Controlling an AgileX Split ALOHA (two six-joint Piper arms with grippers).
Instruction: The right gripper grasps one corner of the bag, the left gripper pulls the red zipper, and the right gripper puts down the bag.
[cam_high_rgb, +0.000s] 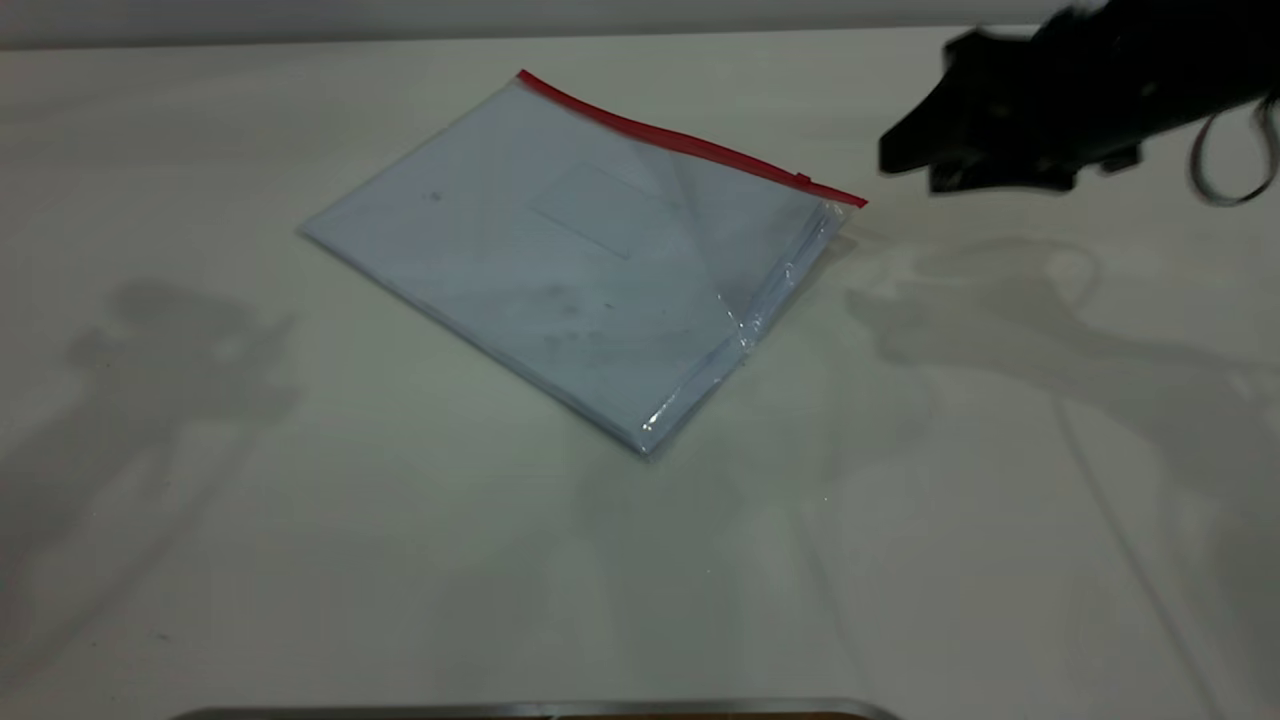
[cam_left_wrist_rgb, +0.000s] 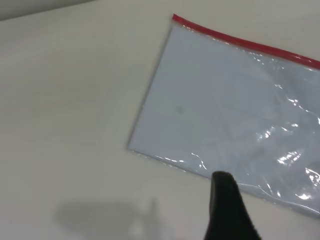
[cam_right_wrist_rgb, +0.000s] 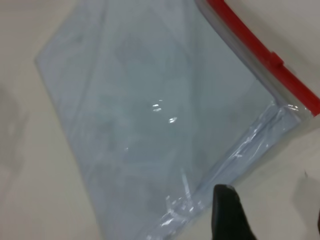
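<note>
I will next grab the bag with my right gripper by its corner beside the slider tab (cam_high_rgb: 802, 180), so that the red zipper (cam_high_rgb: 680, 140) stays free to pull.
The bag (cam_high_rgb: 570, 250) lies flat on the white table, a clear pale pouch with a faint label window. The red zipper (cam_high_rgb: 680, 140) runs along its far edge, and the slider tab (cam_high_rgb: 802, 180) sits near the right-hand corner of the bag (cam_high_rgb: 855, 200). My right gripper (cam_high_rgb: 905, 170) hovers open just right of that corner, apart from it, trailing a looped cable. In the right wrist view the gripper (cam_right_wrist_rgb: 272, 220) is over the bag's short edge, below the slider (cam_right_wrist_rgb: 274, 59). My left gripper (cam_left_wrist_rgb: 272, 220) is out of the exterior view; one finger (cam_left_wrist_rgb: 227, 210) shows at the bag's near edge (cam_left_wrist_rgb: 210, 170), open and empty.
A metal rim (cam_high_rgb: 540, 710) runs along the table's front edge. The table's far edge (cam_high_rgb: 400, 42) lies just behind the bag. The arms cast shadows on the table at left and right.
</note>
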